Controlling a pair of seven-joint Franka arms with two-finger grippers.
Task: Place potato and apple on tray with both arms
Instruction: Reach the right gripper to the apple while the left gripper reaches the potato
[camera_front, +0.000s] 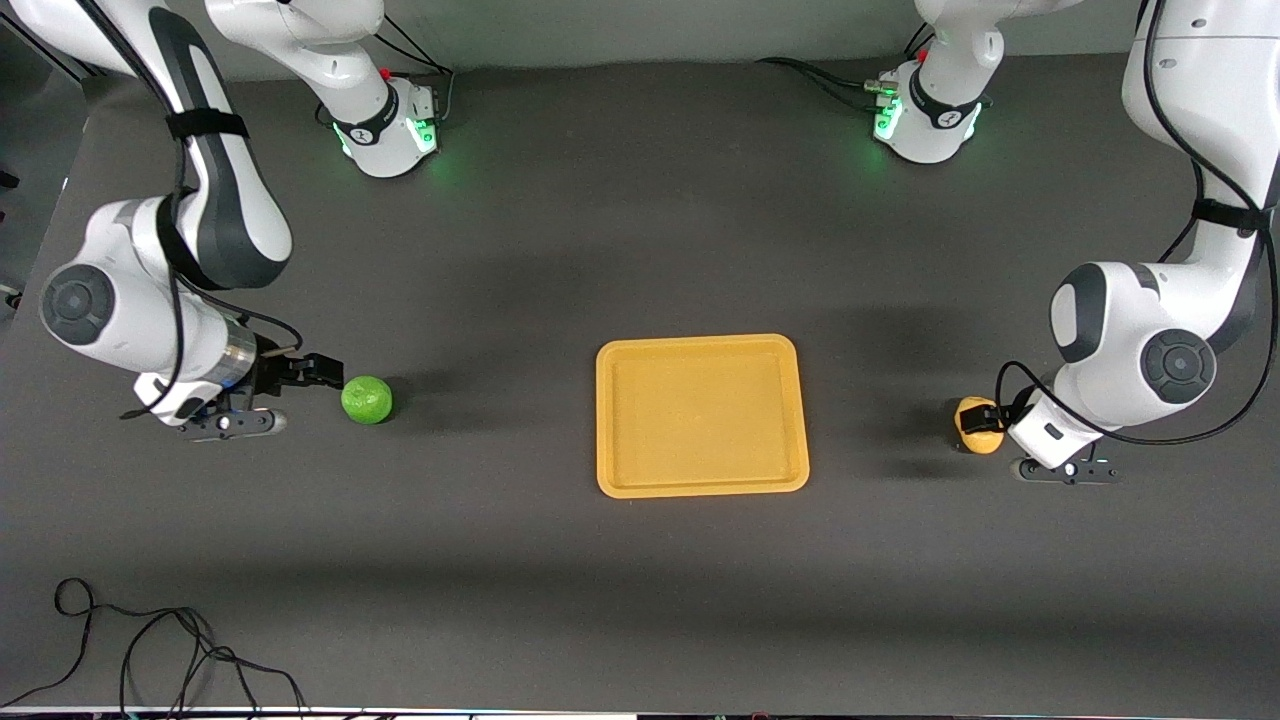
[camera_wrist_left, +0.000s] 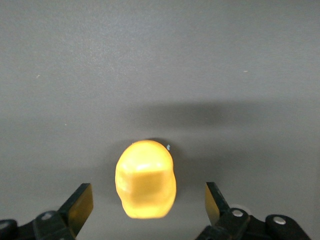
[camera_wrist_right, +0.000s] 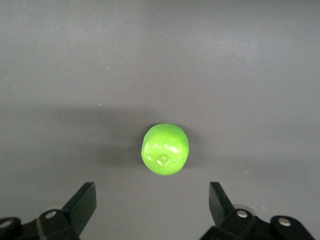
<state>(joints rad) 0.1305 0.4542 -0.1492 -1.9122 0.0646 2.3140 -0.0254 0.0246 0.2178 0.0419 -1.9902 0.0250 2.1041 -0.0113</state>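
Note:
My left gripper is still too high to close on the yellow potato. Its fingers are above the yellow potato's sides and short of them in the left wrist view, so it needs to lower first.
The green apple (camera_front: 367, 399) lies on the dark table toward the right arm's end. My right gripper (camera_front: 328, 369) is well above it, open and empty. In the right wrist view the apple (camera_wrist_right: 165, 149) lies ahead of the open right gripper (camera_wrist_right: 152, 202). The yellow potato (camera_front: 979, 425) lies toward the left arm's end. My left gripper (camera_front: 988, 420) is open and low at it. In the left wrist view the potato (camera_wrist_left: 145, 178) sits partly between the spread fingers of the left gripper (camera_wrist_left: 148, 201), untouched. The orange-yellow tray (camera_front: 700, 343) lies empty between the two fruits.
A loose black cable (camera_front: 150, 650) lies at the table's edge nearest the front camera, toward the right arm's end. The two arm bases (camera_front: 390, 125) (camera_front: 925, 120) stand along the table's edge farthest from that camera. The table is bare dark grey around the tray.

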